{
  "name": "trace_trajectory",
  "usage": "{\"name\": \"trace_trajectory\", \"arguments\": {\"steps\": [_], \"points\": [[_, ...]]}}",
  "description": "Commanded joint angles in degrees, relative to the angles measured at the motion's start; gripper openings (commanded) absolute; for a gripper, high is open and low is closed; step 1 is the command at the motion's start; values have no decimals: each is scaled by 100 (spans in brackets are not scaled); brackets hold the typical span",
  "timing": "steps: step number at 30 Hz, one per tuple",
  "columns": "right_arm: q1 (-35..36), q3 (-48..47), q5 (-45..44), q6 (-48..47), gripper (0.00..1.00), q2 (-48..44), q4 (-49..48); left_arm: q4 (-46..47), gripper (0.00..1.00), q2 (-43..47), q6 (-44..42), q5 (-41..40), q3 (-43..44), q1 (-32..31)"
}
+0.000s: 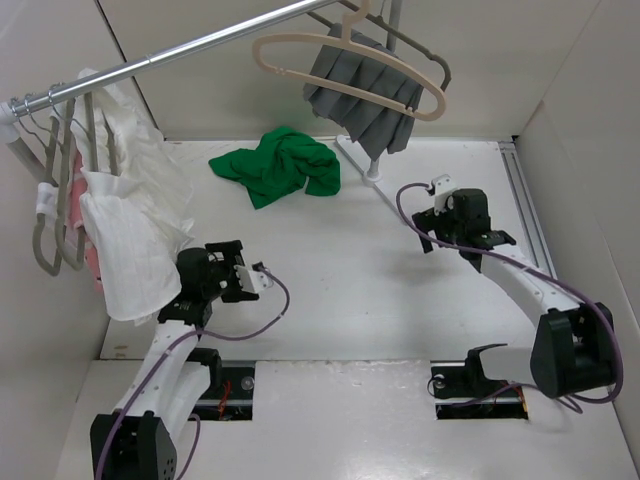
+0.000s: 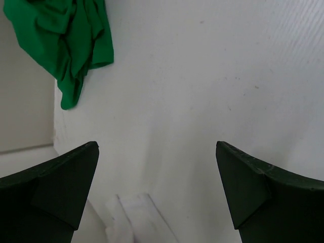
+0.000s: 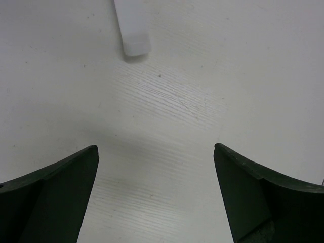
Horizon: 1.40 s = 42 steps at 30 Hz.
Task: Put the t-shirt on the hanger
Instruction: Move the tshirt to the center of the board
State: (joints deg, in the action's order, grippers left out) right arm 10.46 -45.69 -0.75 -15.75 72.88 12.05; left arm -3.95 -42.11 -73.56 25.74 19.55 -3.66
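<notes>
The green t-shirt lies crumpled. My left gripper should next grab the t-shirt's near side, so its far side stays free for my right gripper to spread.
The bright green t-shirt [image 1: 280,165] lies crumpled on the white table at the back centre; part of it shows at the top left of the left wrist view [image 2: 66,40]. The cream hanger [image 1: 345,62] hangs empty on the metal rail [image 1: 200,42] above and behind it. My left gripper [image 1: 240,270] is open and empty over the table, in front of and left of the shirt. My right gripper [image 1: 440,230] is open and empty over bare table, to the right of the shirt.
A grey pleated cloth [image 1: 365,100] hangs on a grey hanger behind the cream one. White ribbed garments [image 1: 130,220] and grey hangers [image 1: 45,235] hang at the left. The rack's white foot [image 1: 375,185] runs across the table; its end shows in the right wrist view [image 3: 132,30].
</notes>
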Motion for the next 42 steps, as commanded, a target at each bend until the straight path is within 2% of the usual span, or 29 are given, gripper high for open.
{"name": "trace_trajectory", "arguments": {"steps": [1,2,4,5,7,9,10,11,12,14,15,16,19,22,25,29,35,36,37,40,41,42], "points": [[131,-194,-311,-61,100,208,-19,351,100,45,-596,141,318,15],[132,-247,-311,-60,100,261,-19,229,100,45,-589,142,321,15],[185,-299,-311,-60,100,419,-19,-227,100,-279,156,659,1144,15],[237,-370,-311,-60,100,472,-19,-760,100,-759,410,809,1443,-38],[290,-457,-311,-60,100,586,-19,-1124,100,-1367,1068,907,2267,-292],[290,-616,-311,-60,100,762,-19,-1703,100,-2348,1352,907,2710,-346],[290,-669,-259,-60,100,815,-19,-1706,100,-2598,1510,811,2912,-468],[342,-782,-259,-60,100,920,-19,-1558,100,-2757,1781,610,2914,-565],[343,-836,-259,-112,100,921,-19,-991,100,-2846,2367,286,2836,-722],[343,-923,-259,-113,100,1017,-19,-697,100,-2917,2373,-716,2669,-1433],[343,-985,-206,-113,100,1096,-19,-130,100,-3056,2477,-1163,2668,-1705],[343,-985,-206,-113,100,1166,-19,93,100,-3171,2870,-1776,2668,-2004],[396,-1109,-136,-165,100,1307,-19,587,100,-3935,3530,-2115,3264,-2007],[466,-1222,-21,-165,100,1421,-19,1025,100,-4533,4585,-2327,3862,-1735],[519,-1389,92,-279,100,1562,-19,1501,98,-5183,5087,-2547,4292,-1664],[519,-1679,321,-411,100,1816,-19,1441,85,-6027,5413,-3012,5057,-1664],[571,-2303,716,-762,100,2335,279,712,84,-7442,5466,-3022,6654,-1488],[571,-2530,717,-841,100,2449,341,328,70,-7818,5249,-2830,6945,-1436],[571,-2532,717,-842,100,2450,341,324,70,-7821,5247,-2829,6948,-1436],[571,-2611,664,-956,100,2450,429,166,45,-7874,4775,-2549,6958,-1436],[571,-2611,664,-956,100,2450,429,166,31,-7874,4650,-2547,6826,-1436],[571,-2611,664,-956,100,2389,429,166,22,-7874,4545,-2547,6747,-1436]]}}
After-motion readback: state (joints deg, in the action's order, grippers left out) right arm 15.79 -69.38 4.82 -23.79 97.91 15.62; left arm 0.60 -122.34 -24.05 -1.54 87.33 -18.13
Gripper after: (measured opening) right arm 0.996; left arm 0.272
